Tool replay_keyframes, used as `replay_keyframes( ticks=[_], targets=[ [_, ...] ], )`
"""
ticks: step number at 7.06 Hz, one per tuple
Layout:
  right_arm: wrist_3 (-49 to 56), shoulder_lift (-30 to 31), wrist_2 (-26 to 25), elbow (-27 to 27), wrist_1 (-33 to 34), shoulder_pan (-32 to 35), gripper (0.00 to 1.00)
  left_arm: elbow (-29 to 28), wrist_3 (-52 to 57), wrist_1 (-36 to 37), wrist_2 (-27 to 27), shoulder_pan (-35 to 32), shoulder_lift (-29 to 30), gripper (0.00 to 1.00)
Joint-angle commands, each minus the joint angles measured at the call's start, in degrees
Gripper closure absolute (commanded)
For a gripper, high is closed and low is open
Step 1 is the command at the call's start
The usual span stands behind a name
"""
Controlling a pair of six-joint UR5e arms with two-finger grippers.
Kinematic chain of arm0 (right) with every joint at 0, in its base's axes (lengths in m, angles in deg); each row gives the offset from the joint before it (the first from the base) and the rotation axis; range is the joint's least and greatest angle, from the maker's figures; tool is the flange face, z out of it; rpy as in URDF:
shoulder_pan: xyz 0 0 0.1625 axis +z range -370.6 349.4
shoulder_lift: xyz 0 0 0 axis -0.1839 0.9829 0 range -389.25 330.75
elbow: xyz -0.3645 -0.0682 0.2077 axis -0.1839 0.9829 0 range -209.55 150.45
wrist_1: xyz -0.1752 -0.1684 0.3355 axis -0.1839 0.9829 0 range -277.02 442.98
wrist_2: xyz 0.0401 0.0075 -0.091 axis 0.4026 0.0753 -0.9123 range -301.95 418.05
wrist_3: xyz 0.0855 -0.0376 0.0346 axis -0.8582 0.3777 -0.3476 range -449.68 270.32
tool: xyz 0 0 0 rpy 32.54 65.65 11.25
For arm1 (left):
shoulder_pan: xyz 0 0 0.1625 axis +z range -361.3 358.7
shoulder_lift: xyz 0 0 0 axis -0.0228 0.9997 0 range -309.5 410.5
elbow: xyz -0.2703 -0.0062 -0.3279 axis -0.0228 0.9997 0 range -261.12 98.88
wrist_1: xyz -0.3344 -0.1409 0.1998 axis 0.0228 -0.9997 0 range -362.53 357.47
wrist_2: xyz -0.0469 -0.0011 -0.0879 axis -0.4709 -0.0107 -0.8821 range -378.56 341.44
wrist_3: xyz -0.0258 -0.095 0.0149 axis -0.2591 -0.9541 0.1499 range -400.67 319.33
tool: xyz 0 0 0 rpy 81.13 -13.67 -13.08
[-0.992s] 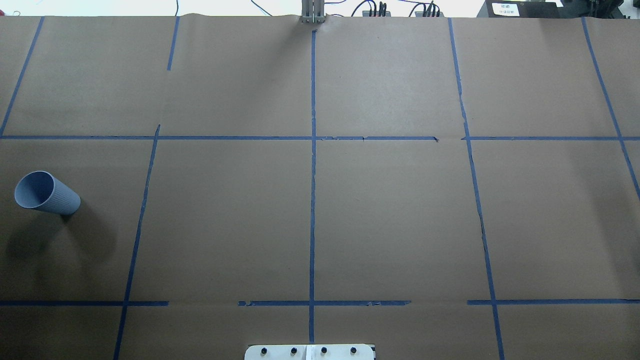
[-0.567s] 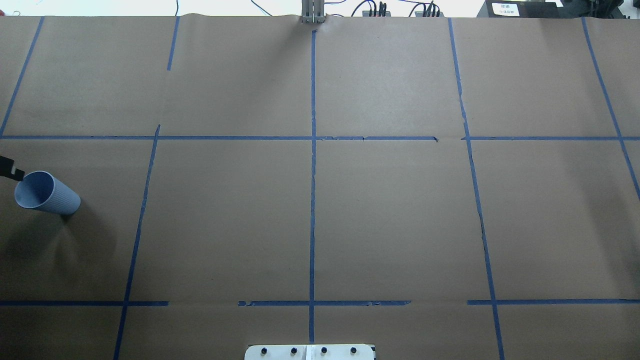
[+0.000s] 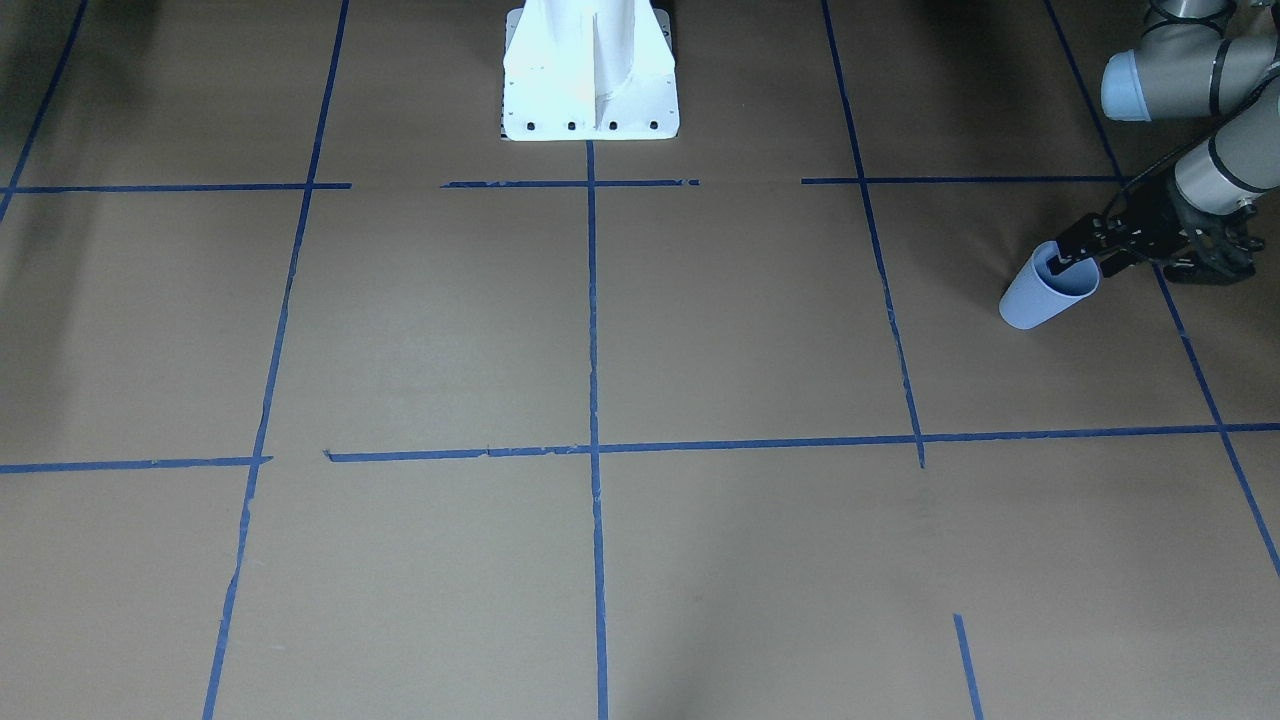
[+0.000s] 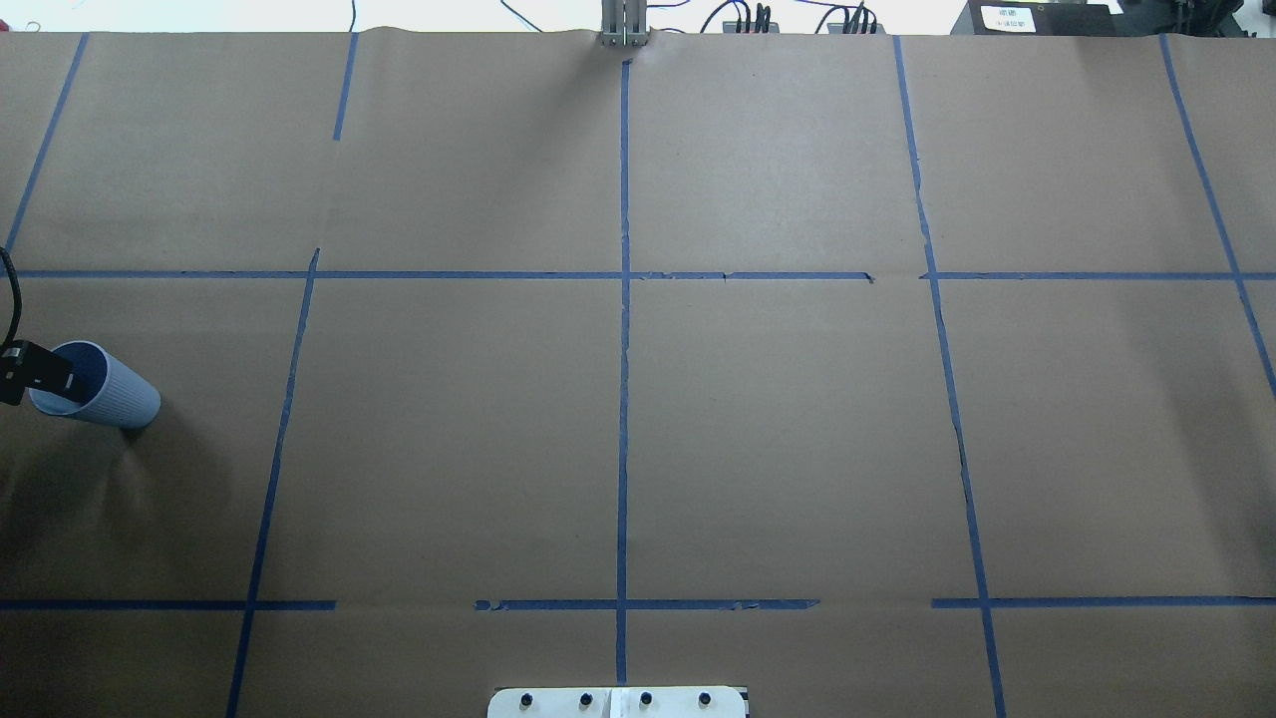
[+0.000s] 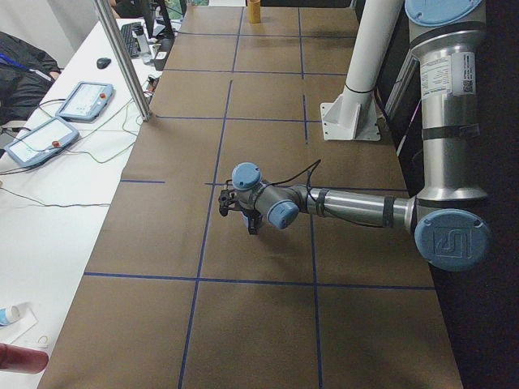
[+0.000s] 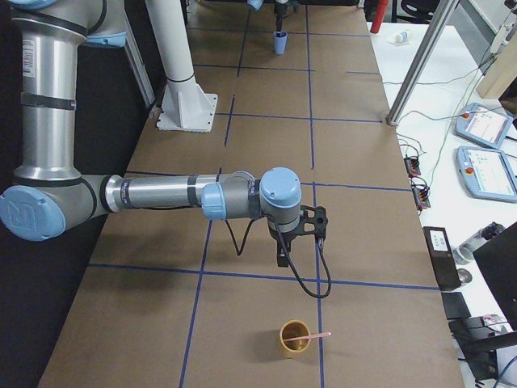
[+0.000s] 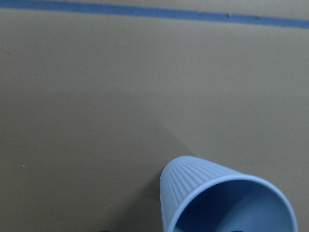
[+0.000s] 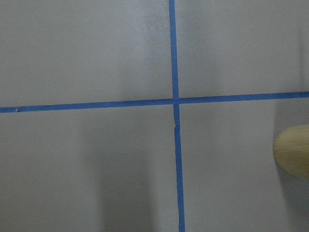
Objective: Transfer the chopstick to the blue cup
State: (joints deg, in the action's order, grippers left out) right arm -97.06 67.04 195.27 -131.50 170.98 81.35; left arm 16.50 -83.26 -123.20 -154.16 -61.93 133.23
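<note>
My left gripper needs to bring the blue cup over to the middle of the table, so it should next grab the cup by its rim (image 3: 1076, 295) (image 7: 200, 186).
The blue cup (image 4: 103, 390) stands upright at the table's far left, and it also shows in the front view (image 3: 1040, 295) and the left wrist view (image 7: 227, 200). My left gripper (image 3: 1072, 258) is open at the cup's rim, with one finger tip over the mouth; the overhead view shows the left gripper (image 4: 45, 371) at that same rim. The chopstick (image 6: 320, 333) shows as a thin pink tip sticking out of a tan cup (image 6: 294, 338) at the table's other end. My right gripper (image 6: 295, 242) hovers just short of that tan cup, and it is open.
The table is covered in brown paper with a grid of blue tape lines (image 4: 623, 329). The white robot base (image 3: 590, 70) stands at the middle of the near edge. The tan cup's edge (image 8: 292, 152) shows at the right of the right wrist view. Tablets and cables lie beyond the far edge.
My left gripper has come in from the overhead view's left edge and moved down to the blue cup's rim. The cup has stayed in place.
</note>
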Motion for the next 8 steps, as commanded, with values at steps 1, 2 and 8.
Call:
replay_keyframes(
  ticks=[1, 2, 8],
  targets=[
    [0.0, -0.04, 0.51, -0.09, 0.24, -0.01, 0.0, 0.03, -0.3, 0.08, 1.29, 0.16, 0.06, 0.93],
    [0.09, -0.04, 2.6, 0.26, 0.16, 0.08, 0.0, 1.07, -0.48, 0.43, 1.13, -0.01, 0.49, 1.0],
    [0.26, 0.66, 3.33, 0.26, 0.07, 0.08, 0.0, 19.65, -17.87, 52.47, 5.75, 13.63, 37.7, 1.0]
  ],
)
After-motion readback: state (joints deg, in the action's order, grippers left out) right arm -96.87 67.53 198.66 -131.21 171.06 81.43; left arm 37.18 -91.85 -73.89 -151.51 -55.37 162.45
